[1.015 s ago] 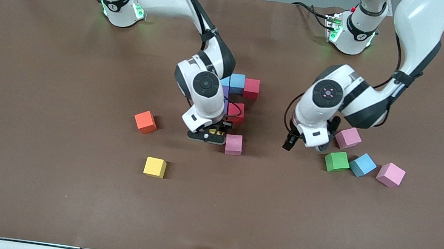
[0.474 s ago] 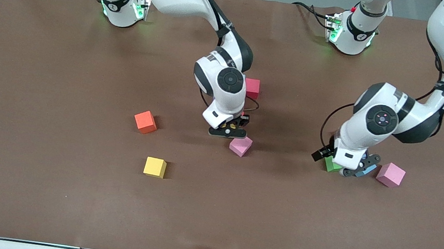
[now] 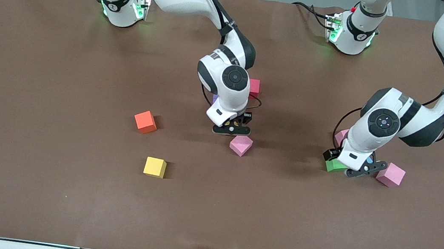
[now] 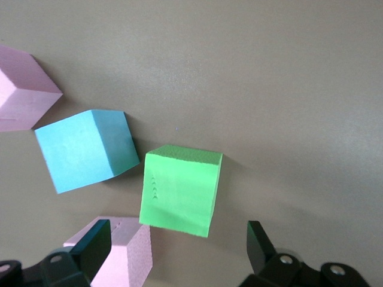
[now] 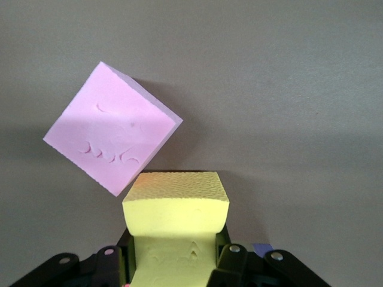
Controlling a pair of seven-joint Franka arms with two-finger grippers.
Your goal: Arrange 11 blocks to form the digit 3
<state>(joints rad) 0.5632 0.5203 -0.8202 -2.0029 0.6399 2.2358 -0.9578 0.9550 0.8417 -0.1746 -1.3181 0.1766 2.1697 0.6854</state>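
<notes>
My left gripper should first move down about 5 cm toward the block and only then close on it, because bare tabletop shows between its fingers and the green block (image 3: 335, 166) (image 4: 181, 190).
My right gripper (image 3: 231, 128) is shut on a yellow block (image 5: 176, 218) and holds it low over the table, right beside a tilted pink block (image 3: 240, 145) that also shows in the right wrist view (image 5: 111, 139). The right arm hides most of the started figure; only part of a red block (image 3: 255, 87) and a purple sliver (image 3: 215, 97) show. My left gripper (image 3: 364, 169) is open, low over a green block (image 4: 181, 190), with a light blue block (image 4: 85, 150) and a pink block (image 4: 122, 254) beside it.
An orange block (image 3: 145, 121) and a second yellow block (image 3: 155, 166) lie loose toward the right arm's end. Two more pink blocks (image 3: 391, 174) (image 3: 340, 135) lie by the left gripper. Bare brown table (image 3: 209, 217) stretches nearer the front camera.
My right gripper carried the yellow block toward the left arm's end and the pink block turned askew. My left gripper moved from mid-table to over the green and light blue blocks.
</notes>
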